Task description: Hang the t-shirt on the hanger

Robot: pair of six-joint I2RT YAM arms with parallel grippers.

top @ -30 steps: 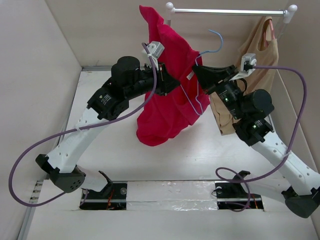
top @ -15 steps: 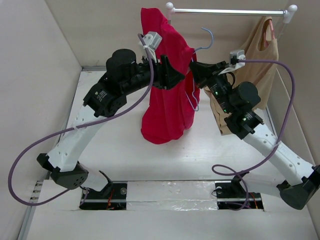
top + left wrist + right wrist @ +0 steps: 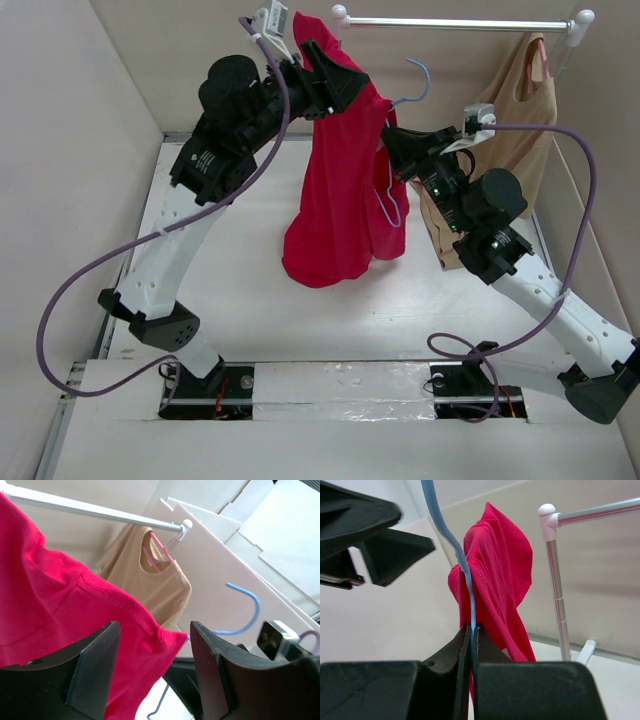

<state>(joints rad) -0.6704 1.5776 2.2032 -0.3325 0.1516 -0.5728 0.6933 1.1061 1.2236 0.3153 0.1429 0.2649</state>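
My left gripper grabs the t-shirt's loose corner by the hook [image 3: 383, 105] [image 3: 171, 638] next, to leave the hanger's lower wire free to insert.
The red t-shirt [image 3: 340, 200] hangs in mid-air, draped over the pale blue hanger [image 3: 418, 84], whose lower wire [image 3: 392, 212] shows at the shirt's right edge. My right gripper [image 3: 389, 136] is shut on the hanger's wire just under the hook; in the right wrist view [image 3: 471, 628] the wire runs up between the closed fingertips with the t-shirt [image 3: 495, 570] bunched round it. My left gripper [image 3: 345, 88] is high at the shirt's upper left shoulder and open. In the left wrist view [image 3: 152, 650] a corner of the t-shirt [image 3: 75, 610] lies loose between the spread fingers.
A metal rail [image 3: 460, 22] runs across the back on a white-capped post [image 3: 555, 580]. A beige sleeveless garment [image 3: 520, 110] hangs from it on a pink hanger [image 3: 160, 547] at the right, close behind my right arm. Walls close in both sides.
My left gripper has opened, let go of the shirt and risen toward the back. The shirt now hangs straighter from the hanger, which the right gripper has moved slightly to the left.
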